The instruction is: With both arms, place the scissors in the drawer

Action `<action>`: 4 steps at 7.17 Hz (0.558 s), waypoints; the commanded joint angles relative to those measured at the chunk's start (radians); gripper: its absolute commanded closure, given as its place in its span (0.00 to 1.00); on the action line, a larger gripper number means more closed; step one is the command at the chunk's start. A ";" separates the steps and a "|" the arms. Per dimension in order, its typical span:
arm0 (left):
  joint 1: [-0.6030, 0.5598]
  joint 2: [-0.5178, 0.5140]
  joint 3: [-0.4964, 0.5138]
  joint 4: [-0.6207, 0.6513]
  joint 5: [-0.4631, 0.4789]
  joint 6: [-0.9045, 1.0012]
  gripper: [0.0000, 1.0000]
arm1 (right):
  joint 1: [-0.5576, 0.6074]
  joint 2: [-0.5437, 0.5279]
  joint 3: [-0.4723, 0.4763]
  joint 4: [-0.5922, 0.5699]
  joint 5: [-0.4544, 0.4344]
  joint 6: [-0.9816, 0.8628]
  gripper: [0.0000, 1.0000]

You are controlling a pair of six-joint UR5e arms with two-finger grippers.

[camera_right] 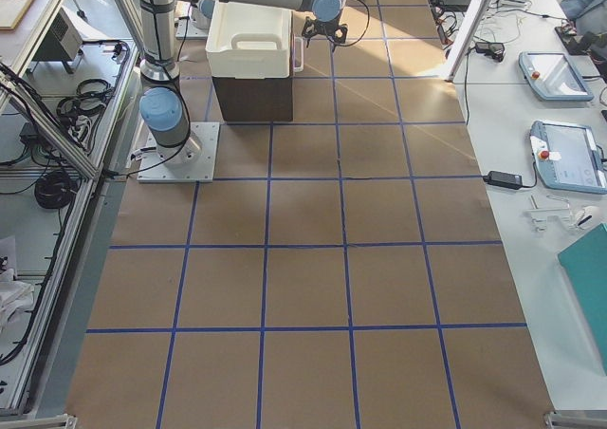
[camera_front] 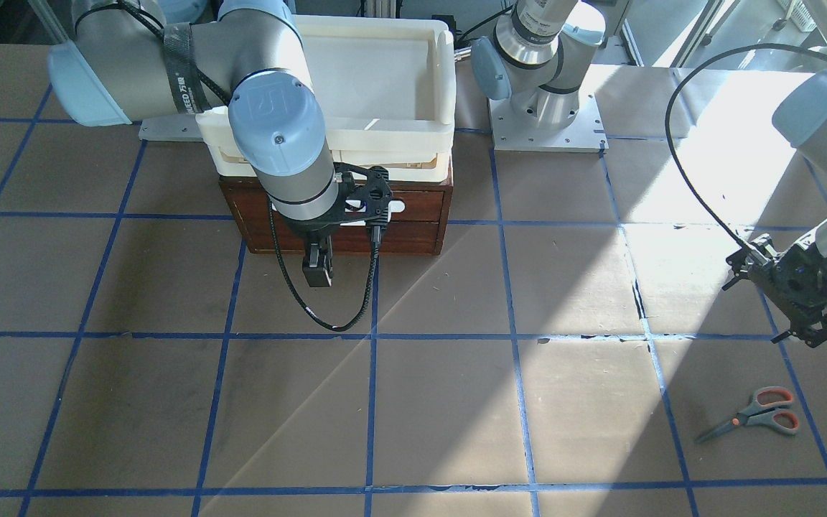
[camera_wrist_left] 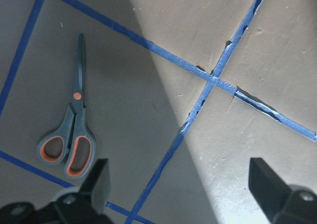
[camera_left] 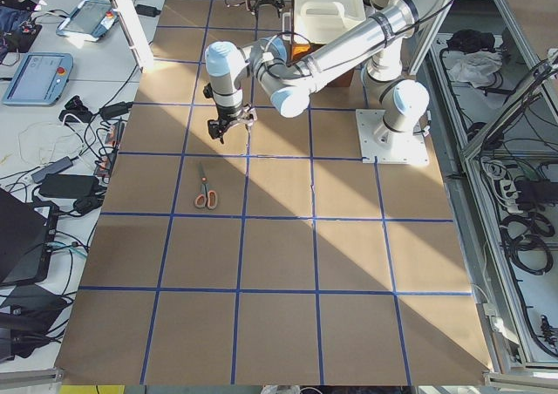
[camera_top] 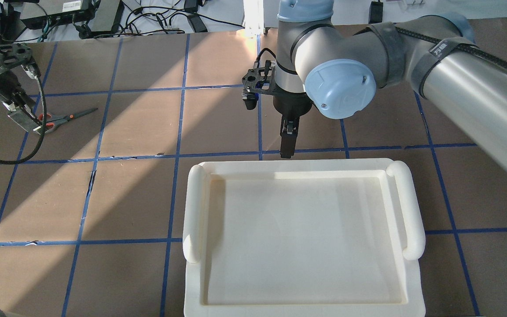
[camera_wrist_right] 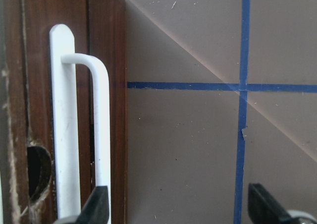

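My left gripper is going to grip the scissors by the handles just behind the pivot (camera_front: 748,417) (camera_wrist_left: 75,116) next, because the pointed blades lie bare on the table.
The scissors (camera_front: 751,414) lie flat on the brown table, with grey blades and orange-lined loops; they also show in the left wrist view (camera_wrist_left: 72,130) and the overhead view (camera_top: 62,118). My left gripper (camera_front: 812,332) hangs open and empty above the table, just beside the scissors' handles, its fingers (camera_wrist_left: 99,179) wide apart. The dark wooden drawer (camera_front: 413,205) looks shut under the cream tray. My right gripper (camera_front: 318,269) is open and empty, close in front of the drawer's white bar handle (camera_wrist_right: 101,135), with one finger (camera_wrist_right: 96,204) near the bar.
A cream-white plastic tray (camera_top: 194,211) sits on top of the wooden cabinet. Blue tape lines grid the table. A black cable loop (camera_front: 327,323) hangs from my right wrist. The left arm's base plate (camera_front: 546,129) stands beside the cabinet.
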 commanded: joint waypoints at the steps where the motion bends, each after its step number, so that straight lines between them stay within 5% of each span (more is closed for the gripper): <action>1: 0.006 -0.092 0.001 0.122 -0.002 0.133 0.00 | 0.000 0.036 -0.003 0.031 0.013 -0.117 0.01; 4: 0.047 -0.205 0.010 0.254 -0.010 0.270 0.00 | 0.000 0.085 -0.093 0.176 0.023 -0.094 0.06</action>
